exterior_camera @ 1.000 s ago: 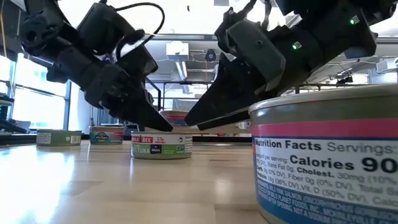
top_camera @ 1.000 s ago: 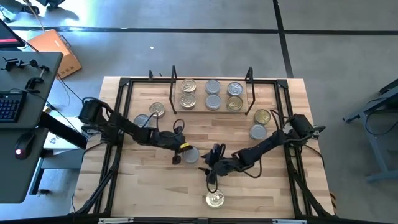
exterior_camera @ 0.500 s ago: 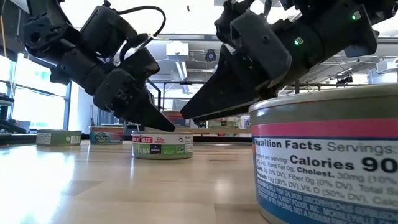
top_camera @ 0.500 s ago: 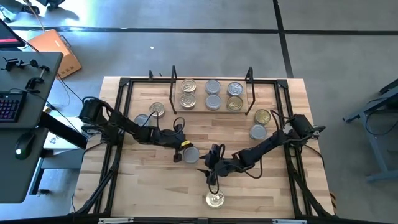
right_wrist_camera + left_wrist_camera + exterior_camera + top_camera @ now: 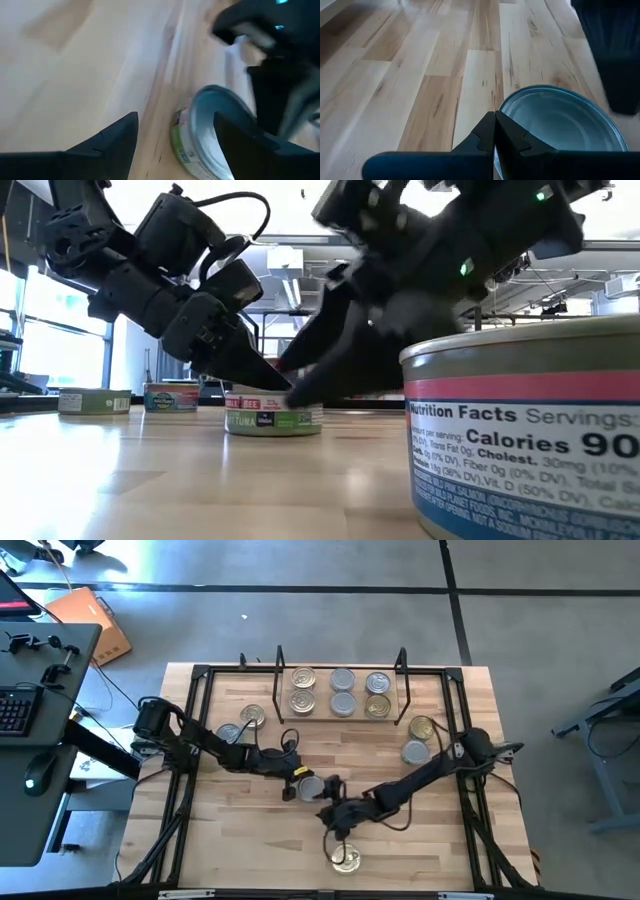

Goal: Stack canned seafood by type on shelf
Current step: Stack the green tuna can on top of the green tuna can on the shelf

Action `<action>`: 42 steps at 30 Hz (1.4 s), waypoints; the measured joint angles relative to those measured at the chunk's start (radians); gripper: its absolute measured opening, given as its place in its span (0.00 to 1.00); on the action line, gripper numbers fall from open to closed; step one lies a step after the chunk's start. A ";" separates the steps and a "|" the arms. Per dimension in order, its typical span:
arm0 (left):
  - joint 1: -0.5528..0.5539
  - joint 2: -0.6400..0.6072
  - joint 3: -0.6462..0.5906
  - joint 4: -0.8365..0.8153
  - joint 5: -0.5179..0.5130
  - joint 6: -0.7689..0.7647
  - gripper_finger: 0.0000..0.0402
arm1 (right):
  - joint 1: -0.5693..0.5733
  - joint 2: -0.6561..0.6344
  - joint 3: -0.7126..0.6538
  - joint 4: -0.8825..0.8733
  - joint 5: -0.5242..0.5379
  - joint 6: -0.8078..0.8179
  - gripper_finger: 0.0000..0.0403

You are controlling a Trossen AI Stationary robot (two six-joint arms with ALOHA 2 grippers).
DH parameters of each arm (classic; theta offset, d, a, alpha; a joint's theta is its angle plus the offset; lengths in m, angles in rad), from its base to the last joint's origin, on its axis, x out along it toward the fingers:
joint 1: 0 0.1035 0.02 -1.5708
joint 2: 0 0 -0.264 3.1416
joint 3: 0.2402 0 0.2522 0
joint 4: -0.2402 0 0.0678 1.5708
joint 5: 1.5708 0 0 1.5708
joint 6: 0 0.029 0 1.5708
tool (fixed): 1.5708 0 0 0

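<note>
I should grab the green-labelled tin next with my right gripper to stack it, holding the tin by its silver lid (image 5: 207, 125) and base.
A tin with a silver lid and a green label (image 5: 311, 787) (image 5: 273, 418) stands upright on the wooden table, mid-table. My left gripper (image 5: 297, 782) (image 5: 495, 116) is shut, with its tips at the tin's left side. My right gripper (image 5: 330, 798) (image 5: 175, 116) is open and rolled sideways, and the tin (image 5: 207, 131) is not yet between its fingers. The shelf (image 5: 340, 718) at the far edge carries several tins in three columns. A gold-lidded tin (image 5: 346, 860) sits near the front edge. My left gripper's shut fingertips (image 5: 495, 120) sit against the rim of the tin's lid (image 5: 506, 107) on its left side. They come slanting down from the table's left. The tin stands flat on the table. Whether my right gripper's fingers touch the tin, I cannot tell.
Loose tins (image 5: 228, 733) lie left of the shelf (image 5: 252, 716) and right of it (image 5: 422, 727) (image 5: 415, 751). Black frame rails (image 5: 190, 740) run along the table's sides. Bare wood lies between the two arms and the shelf.
My right gripper has rolled about its own axis and moved toward the silver-lidded tin, so its fingers are now near it. The tin has slid a little toward the table's right, upright. My shut left gripper has followed it to the right and dipped slightly.
</note>
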 joint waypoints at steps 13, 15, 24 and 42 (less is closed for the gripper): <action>0.029 0.005 -0.005 -0.020 0.041 -0.008 0.00 | -0.005 0.058 0.177 -0.266 0.205 -0.085 0.63; 0.028 0.006 -0.006 -0.028 0.050 -0.008 0.00 | -0.012 0.057 0.177 -0.257 0.233 -0.085 0.63; 0.029 0.009 -0.008 -0.037 0.048 -0.007 0.00 | -0.063 0.059 0.176 -0.235 0.157 -0.031 0.57; -0.046 -0.131 -0.007 -0.196 -0.027 0.000 0.00 | -0.012 -0.087 0.174 -0.490 0.210 0.162 0.29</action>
